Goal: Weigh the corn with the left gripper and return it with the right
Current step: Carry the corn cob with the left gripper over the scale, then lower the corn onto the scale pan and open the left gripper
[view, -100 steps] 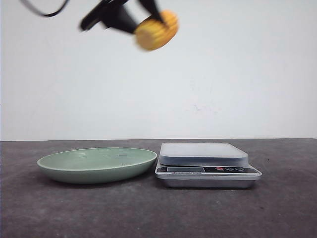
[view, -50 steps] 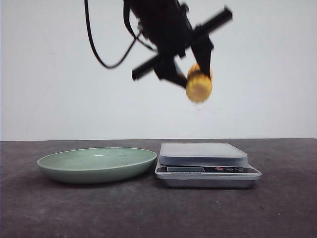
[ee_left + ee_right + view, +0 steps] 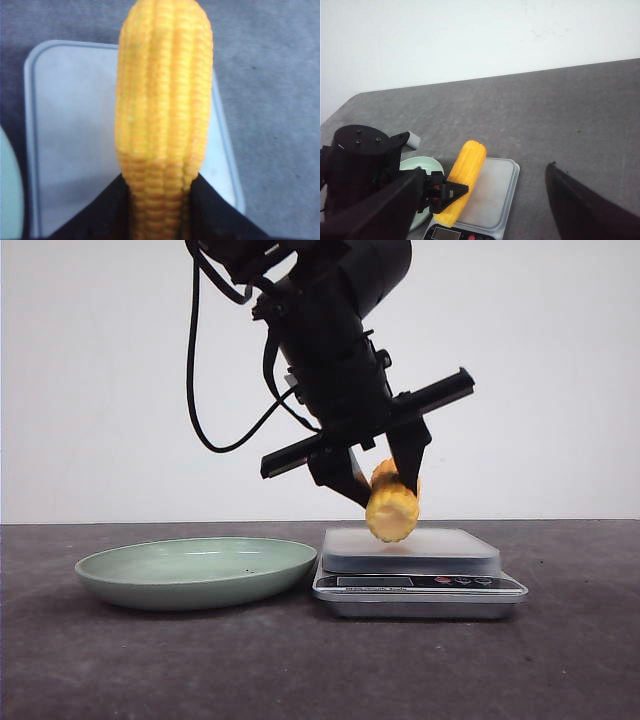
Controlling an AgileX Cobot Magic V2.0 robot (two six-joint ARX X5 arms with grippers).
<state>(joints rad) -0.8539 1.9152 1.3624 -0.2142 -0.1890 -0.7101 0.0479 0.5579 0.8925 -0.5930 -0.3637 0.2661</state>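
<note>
The lower end of the corn is at the scale platform. I should open my left gripper now, and the corn would rest there.
The yellow-orange corn is clamped between the two black fingers of my left gripper, which is shut on it. The corn hangs right at the platform of the silver scale; I cannot tell whether it touches. In the left wrist view the corn runs lengthwise over the pale scale platform, with a finger on each side. In the right wrist view the corn lies over the scale's near-left part. My right gripper is open and empty, well above and in front of the scale.
A shallow green plate sits on the dark table just left of the scale and also shows in the right wrist view. The scale's display and buttons face the front. A black cable hangs from the left arm.
My left gripper has come down and to the right with the corn, from high at the upper left to just at the scale platform.
</note>
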